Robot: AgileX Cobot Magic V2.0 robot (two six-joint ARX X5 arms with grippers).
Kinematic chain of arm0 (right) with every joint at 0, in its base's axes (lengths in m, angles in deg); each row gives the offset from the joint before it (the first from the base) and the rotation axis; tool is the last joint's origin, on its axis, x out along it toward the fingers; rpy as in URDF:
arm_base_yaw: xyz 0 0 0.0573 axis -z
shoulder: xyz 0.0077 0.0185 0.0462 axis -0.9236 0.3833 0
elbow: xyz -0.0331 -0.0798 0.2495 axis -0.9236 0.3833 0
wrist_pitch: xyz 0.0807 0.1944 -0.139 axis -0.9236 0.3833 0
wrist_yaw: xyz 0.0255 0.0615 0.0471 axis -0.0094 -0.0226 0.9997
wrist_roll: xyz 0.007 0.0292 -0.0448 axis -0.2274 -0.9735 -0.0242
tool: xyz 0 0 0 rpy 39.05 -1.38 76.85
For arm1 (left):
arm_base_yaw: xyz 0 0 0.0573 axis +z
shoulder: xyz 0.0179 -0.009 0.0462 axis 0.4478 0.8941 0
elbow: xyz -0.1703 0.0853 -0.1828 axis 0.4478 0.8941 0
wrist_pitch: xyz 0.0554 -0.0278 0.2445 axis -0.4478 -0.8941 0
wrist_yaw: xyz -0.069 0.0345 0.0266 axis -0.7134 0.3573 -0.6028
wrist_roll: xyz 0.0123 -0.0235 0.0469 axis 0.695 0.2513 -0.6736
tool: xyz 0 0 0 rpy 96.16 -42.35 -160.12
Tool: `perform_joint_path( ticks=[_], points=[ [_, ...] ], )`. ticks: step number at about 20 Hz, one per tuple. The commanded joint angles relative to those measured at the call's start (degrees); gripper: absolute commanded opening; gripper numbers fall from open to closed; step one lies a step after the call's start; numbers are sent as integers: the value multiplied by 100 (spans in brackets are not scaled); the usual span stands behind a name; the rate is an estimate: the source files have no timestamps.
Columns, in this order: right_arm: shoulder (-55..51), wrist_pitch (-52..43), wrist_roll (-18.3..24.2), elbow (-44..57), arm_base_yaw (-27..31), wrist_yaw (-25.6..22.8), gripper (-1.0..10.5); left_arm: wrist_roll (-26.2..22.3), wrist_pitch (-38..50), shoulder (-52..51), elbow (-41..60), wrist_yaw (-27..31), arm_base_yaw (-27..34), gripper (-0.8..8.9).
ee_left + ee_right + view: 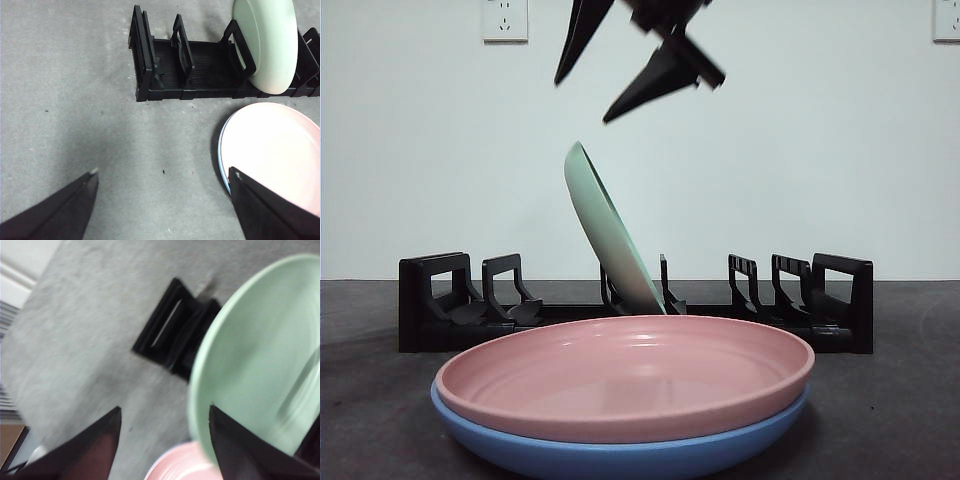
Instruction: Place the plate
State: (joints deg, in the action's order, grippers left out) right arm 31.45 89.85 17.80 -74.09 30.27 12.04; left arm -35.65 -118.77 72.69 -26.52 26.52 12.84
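Next, my right gripper takes hold of the green plate (605, 230) by its raised top rim (577, 152) to place it, since black rack dividers crowd its lower edge on both sides.
A pale green plate (605, 230) stands tilted on its edge in a middle slot of the black dish rack (440, 300). My right gripper (581, 101) hangs open just above the plate's top rim, not touching it. In the right wrist view its jaws (165, 407) are spread, with the green plate (255, 355) close beside one jaw and the rack (170, 335) below. My left gripper (163, 170) is open and empty above bare table, off the rack's (200, 65) end. The green plate (267, 40) also shows there.
A pink plate (630, 375) lies stacked in a blue plate (620, 455) on the table in front of the rack. The pink plate (275, 145) lies next to one left jaw. Other rack slots hold nothing. Wall sockets (505, 18) are behind.
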Motion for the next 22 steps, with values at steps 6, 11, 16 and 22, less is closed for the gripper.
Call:
perform_joint_path(
  ticks=[6, 11, 16, 22],
  points=[
    [791, -219, 48, -396, 144, 173, 272, -59, 103, 24, -66, 15, -7, 407],
    [855, -227, 66, -400, 142, 170, 108, -59, 107, 24, -66, 151, -7, 407],
    [855, -223, 98, -400, 122, 352, 20, -59, 109, 24, -66, 168, -7, 407],
    [824, -221, 136, -452, 61, 428, 14, -61, 109, 24, -66, 168, -7, 407]
  ],
)
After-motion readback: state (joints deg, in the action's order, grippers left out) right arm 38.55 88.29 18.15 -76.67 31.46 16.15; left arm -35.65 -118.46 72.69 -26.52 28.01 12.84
